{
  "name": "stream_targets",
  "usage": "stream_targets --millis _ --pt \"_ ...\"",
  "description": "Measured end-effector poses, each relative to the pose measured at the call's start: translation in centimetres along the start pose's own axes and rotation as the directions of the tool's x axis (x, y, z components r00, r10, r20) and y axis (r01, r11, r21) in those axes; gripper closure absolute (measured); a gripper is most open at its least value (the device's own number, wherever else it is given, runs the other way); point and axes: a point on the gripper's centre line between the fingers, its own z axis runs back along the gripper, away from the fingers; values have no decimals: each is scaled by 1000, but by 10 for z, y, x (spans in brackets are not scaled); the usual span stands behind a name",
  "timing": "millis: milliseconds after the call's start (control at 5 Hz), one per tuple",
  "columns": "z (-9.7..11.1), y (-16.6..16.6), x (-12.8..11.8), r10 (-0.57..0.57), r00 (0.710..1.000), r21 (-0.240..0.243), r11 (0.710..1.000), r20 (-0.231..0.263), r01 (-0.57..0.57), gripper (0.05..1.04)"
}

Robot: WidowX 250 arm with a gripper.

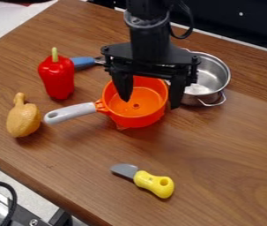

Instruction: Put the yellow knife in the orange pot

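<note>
The gripper grabs the knife's yellow handle next, to drop the yellow knife into the orange pot [136,115].
The yellow-handled knife [152,182] lies flat on the table toward the front, its grey blade pointing to the upper left. Behind it stands the orange pot [136,115], upright, with its grey handle sticking out to the left; nothing lies inside it. My gripper [151,100] hangs over the pot, its two fingers spread wide with nothing between them. One finger is above the pot's inside and the other is by its right rim. The gripper hides part of the pot's back rim.
A metal pot [208,79] stands just right of and behind the orange one. To the left are a red pepper [57,78] and a toy drumstick [24,118]. A blue-handled utensil [82,62] lies behind the pepper. The wooden table's [59,194] front edge runs along the lower left.
</note>
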Motion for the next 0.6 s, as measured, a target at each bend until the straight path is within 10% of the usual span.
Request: stream_targets --millis 400,600 --pt "-4 -1 -25 194 979 -18 981 -57 -195 84" --pt "-3 -5 -37 404 910 -47 911 -92 -409 84"
